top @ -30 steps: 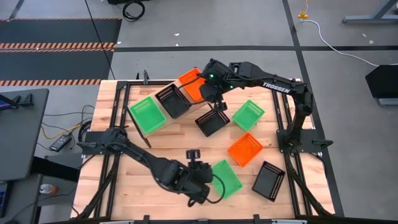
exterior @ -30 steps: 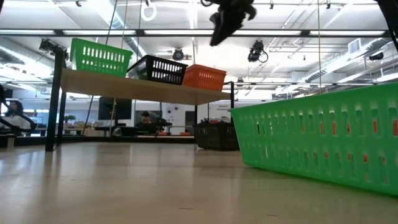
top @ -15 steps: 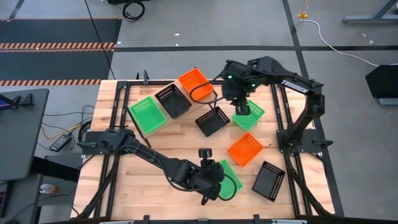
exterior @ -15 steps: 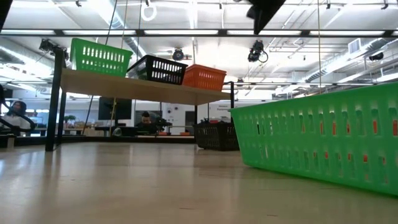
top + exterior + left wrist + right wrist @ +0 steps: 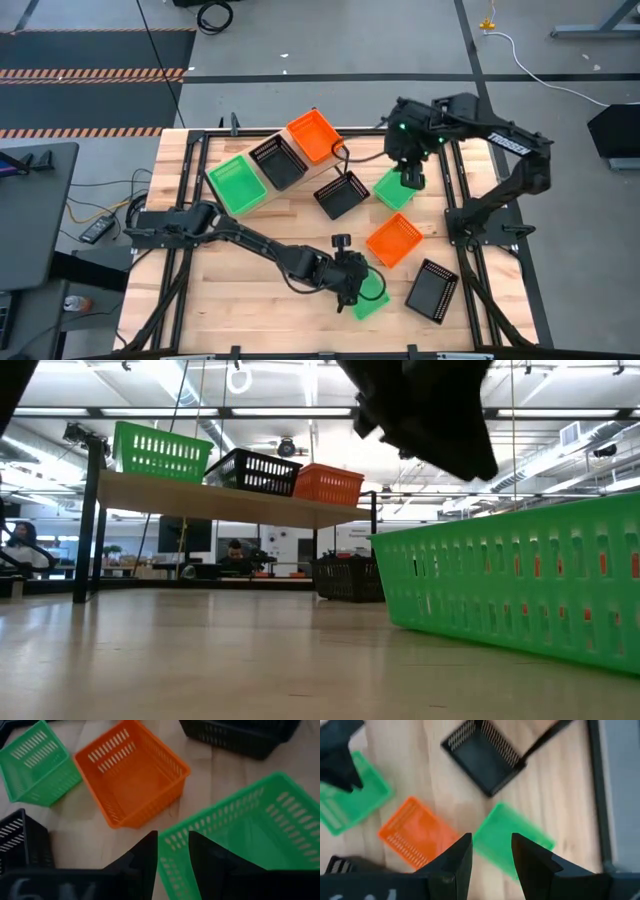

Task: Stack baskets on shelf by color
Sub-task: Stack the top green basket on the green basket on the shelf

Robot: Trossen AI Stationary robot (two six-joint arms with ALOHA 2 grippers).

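My right gripper grips the green basket by its rim next, to stack it with its color on the shelf.
The shelf [image 5: 220,500] carries one green basket [image 5: 238,185], one black [image 5: 278,160] and one orange [image 5: 315,135], side by side. My left gripper [image 5: 173,837] is open low over a green basket [image 5: 372,300] near the table's front edge. Both fingers are still above that basket's rim and do not touch it. My right gripper [image 5: 492,852] is open, pointing down, high above a second green basket [image 5: 392,192] at the far right. An orange basket [image 5: 393,240] and two black ones [image 5: 342,193] [image 5: 432,289] rest on the tabletop.
The shelf stands slanted across the table's far left on thin black legs [image 5: 88,520]. A black frame rail [image 5: 455,190] runs along the right side. Bare wood [image 5: 250,290] lies at the near left. A dark arm part [image 5: 425,410] hangs in the low view's top.
My left gripper has gone toward the table's right edge and down, to just above the near green basket. My right gripper has left the orange basket on the shelf, travelled toward the right edge and rolled about its own axis, ending over the far right green basket. No basket has moved.
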